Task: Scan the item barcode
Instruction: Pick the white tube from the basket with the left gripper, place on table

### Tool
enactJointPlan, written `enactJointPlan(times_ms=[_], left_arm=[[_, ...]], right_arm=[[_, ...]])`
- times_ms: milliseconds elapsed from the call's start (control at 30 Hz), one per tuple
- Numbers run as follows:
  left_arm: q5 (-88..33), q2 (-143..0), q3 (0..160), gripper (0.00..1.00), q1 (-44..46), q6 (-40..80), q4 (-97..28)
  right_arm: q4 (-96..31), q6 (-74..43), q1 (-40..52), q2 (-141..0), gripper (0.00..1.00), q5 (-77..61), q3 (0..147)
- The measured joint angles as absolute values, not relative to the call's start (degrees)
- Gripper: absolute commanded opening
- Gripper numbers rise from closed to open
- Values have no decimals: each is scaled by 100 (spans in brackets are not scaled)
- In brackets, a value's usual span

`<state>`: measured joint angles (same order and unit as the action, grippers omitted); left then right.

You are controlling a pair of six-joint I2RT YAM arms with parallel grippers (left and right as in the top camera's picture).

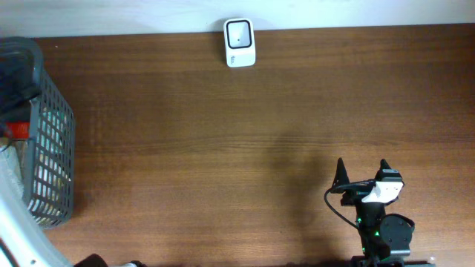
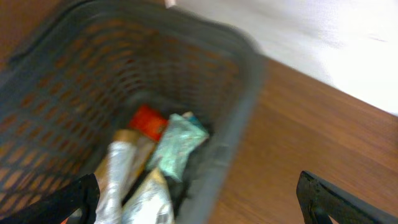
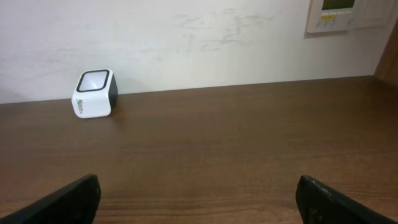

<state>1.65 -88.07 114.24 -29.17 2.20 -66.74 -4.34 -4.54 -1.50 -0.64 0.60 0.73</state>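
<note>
I should next grab the gold and white tube's side edges across its white body with my left gripper, so it lies flat for scanning its barcode.
A grey mesh basket stands at the table's left edge. In the left wrist view the basket holds several packaged items: a red packet, a pale green pouch, a gold and white tube and a white pack. My left gripper hovers open over the basket's right wall, one finger above the inside and one above the table. The white scanner sits at the far edge, also seen as the scanner. My right gripper is open and empty near the front right, again the right gripper.
The brown wooden table runs up to a white wall at the back. A control panel hangs on that wall at the upper right. Part of a white shape shows at the lower left corner beside the basket.
</note>
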Motion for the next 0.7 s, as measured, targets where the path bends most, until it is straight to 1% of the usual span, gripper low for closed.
enactJointPlan(times_ms=[100,133,200,367,400,433,467,500,533,567,633,667,700], left_arm=[[246,-9126,11382,99,-3581,287,-6748],[333,-9236,11251,94,-3695,285,-6757],[685,-9476,10847,92,-3743,252,-6755],[1063,-9692,9056,86,-4136,126,-5717],[1135,-9723,8676,74,-4239,106,-5518],[1210,-9743,8329,69,-4346,-1,-5137],[1249,-9751,8123,65,-4388,-113,-4853],[1280,-9767,7957,65,-4397,-211,-4676],[1385,-9817,7797,58,-4397,-298,-4525],[1479,-9907,7743,55,-4425,-329,-4447],[1612,-10173,7723,55,-4558,-384,-4383],[1656,-10280,7706,52,-4595,-388,-4278],[1671,-10394,7703,38,-4600,-436,-4115]], right_arm=[[-434,-454,-150,-64,99,60,73],[-434,-451,-150,-64,99,60,73],[-434,-454,-150,-64,99,60,73],[-434,-451,-150,-64,98,60,73],[-434,-454,-150,-64,99,60,73],[-434,-454,-150,-62,99,60,73],[-434,-454,-150,-64,99,60,73],[-434,-454,-150,-64,99,60,73],[-434,-451,-150,-64,99,60,73],[-434,-454,-150,-62,99,60,73],[-434,-454,-150,-62,99,60,73],[-434,-456,-150,-64,99,60,73],[-434,-451,-150,-62,99,62,73]])
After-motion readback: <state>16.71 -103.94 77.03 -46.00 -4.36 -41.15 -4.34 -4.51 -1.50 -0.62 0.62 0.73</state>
